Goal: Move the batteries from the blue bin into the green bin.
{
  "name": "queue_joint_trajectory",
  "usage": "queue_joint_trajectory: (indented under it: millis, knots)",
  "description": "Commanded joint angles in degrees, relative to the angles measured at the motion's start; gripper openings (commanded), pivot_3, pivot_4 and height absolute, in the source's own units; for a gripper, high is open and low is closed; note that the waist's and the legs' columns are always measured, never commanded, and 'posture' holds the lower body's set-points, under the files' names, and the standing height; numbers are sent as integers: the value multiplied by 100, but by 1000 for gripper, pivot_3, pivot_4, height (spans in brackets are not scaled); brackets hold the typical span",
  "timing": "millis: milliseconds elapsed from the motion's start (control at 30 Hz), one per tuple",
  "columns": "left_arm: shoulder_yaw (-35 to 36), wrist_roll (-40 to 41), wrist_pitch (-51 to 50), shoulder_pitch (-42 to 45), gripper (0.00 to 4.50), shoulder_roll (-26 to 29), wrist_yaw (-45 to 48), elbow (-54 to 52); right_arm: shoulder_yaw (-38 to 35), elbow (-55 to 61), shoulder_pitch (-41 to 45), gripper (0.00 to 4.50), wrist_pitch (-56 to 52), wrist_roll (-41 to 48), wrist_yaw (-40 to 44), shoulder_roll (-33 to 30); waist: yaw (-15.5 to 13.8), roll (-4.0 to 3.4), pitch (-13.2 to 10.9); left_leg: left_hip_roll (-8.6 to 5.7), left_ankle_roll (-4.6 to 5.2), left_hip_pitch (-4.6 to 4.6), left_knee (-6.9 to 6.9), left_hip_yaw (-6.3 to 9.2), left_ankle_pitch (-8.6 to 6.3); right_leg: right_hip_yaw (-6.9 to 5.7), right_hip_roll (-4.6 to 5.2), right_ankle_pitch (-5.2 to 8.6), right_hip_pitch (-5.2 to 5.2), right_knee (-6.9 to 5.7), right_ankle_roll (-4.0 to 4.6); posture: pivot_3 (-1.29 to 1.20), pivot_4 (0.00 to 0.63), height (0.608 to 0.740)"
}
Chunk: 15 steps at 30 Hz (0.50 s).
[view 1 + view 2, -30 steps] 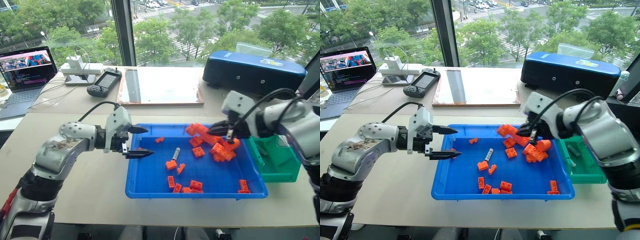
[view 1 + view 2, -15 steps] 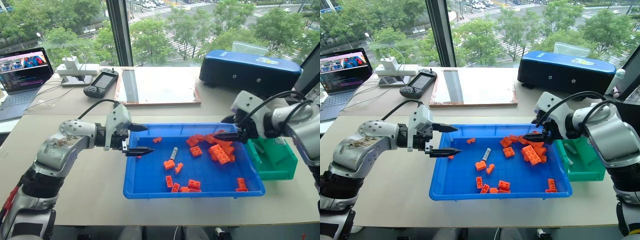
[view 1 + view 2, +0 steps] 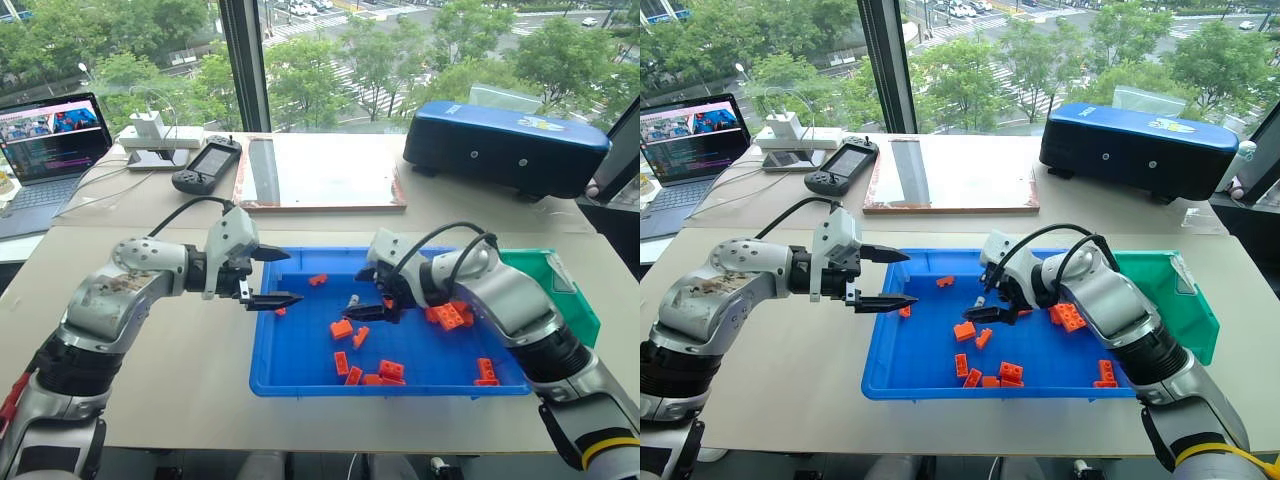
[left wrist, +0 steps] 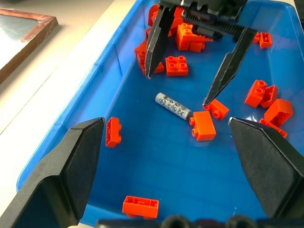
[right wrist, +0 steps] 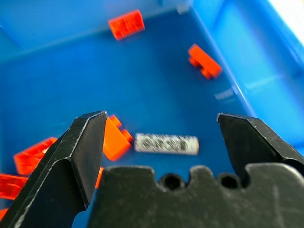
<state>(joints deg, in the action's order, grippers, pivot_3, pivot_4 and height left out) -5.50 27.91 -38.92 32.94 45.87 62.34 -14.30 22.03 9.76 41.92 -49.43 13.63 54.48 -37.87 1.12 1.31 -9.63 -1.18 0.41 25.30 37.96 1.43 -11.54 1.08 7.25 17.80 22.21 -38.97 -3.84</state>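
Note:
The fingers of my right gripper are above the battery (image 3: 353, 300) (image 5: 166, 144) on the bottom of the blue bin and would miss the battery if they closed now, so my right gripper should go about 2 cm lower first.
One battery (image 4: 173, 105), a slim silver cylinder, lies on the floor of the blue bin (image 3: 300, 350) near its middle, also seen as battery (image 5: 166, 144). My right gripper (image 3: 368, 293) hangs open just over it, one finger on each side, touching nothing. Open and empty, my left gripper (image 3: 293, 277) hovers above the bin's left rim, pointing towards the battery. The green bin (image 3: 575, 305) stands against the blue bin's right side, partly behind my right arm. Orange bricks (image 3: 447, 314) lie scattered in the blue bin.
A dark navy case (image 3: 505, 140) stands at the back right. A framed board (image 3: 320, 172), a handheld controller (image 3: 208, 165), a charger block (image 3: 155, 132) and a laptop (image 3: 50, 140) sit along the back and left of the table.
My right gripper has opened and swung left and down, from beside the green bin to the battery in the middle of the blue bin. The left gripper has stayed put.

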Motion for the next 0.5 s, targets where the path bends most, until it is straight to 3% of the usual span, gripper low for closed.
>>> queue_joint_trajectory:
  millis: [33,500]
  knots:
    - [188,25,24,3,4500,99,-30,-194,-19,-168,13,4323,293,-116,-69,165,11,0,0,0,0,0,0,0,0,0,0,0,0,-1,0,0,150,732]
    - [194,36,49,-35,4500,124,-73,-218,-2,-702,-91,4323,560,-457,-171,447,44,0,0,1,-2,-1,0,1,1,-2,-2,0,3,-5,0,0,150,732]
